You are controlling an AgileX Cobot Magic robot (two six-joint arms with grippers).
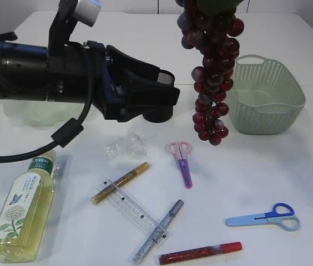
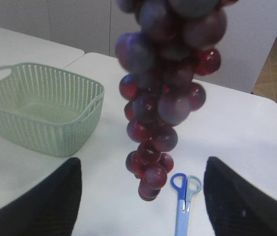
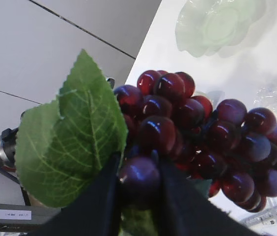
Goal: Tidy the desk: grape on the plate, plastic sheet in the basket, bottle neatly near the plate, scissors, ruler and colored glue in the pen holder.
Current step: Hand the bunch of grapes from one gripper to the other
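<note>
Next, my left gripper takes hold of the grape bunch by its middle cluster of grapes (image 1: 212,72), to get the grapes onto the plate (image 1: 29,116).
The dark red grape bunch (image 1: 212,72) hangs in the air left of the basket, its top cut off by the frame edge. My right gripper (image 3: 138,179) is shut on one grape at the bunch's top, beside a green leaf (image 3: 69,137). My left gripper (image 1: 170,88) is open and empty, pointing at the hanging grape bunch (image 2: 163,98) from the left. The pale green plate (image 1: 29,116) lies partly behind the left arm. On the table lie the plastic sheet (image 1: 126,145), bottle (image 1: 23,210), ruler (image 1: 131,209), pink scissors (image 1: 182,160) and blue scissors (image 1: 264,217). The pen holder is partly hidden behind my left gripper.
A green mesh basket (image 1: 264,97) stands at the right. Gold (image 1: 120,183), silver (image 1: 159,230) and red (image 1: 200,253) glue pens lie near the front, the ruler crossing two of them. The left arm's black body and cable span the left half.
</note>
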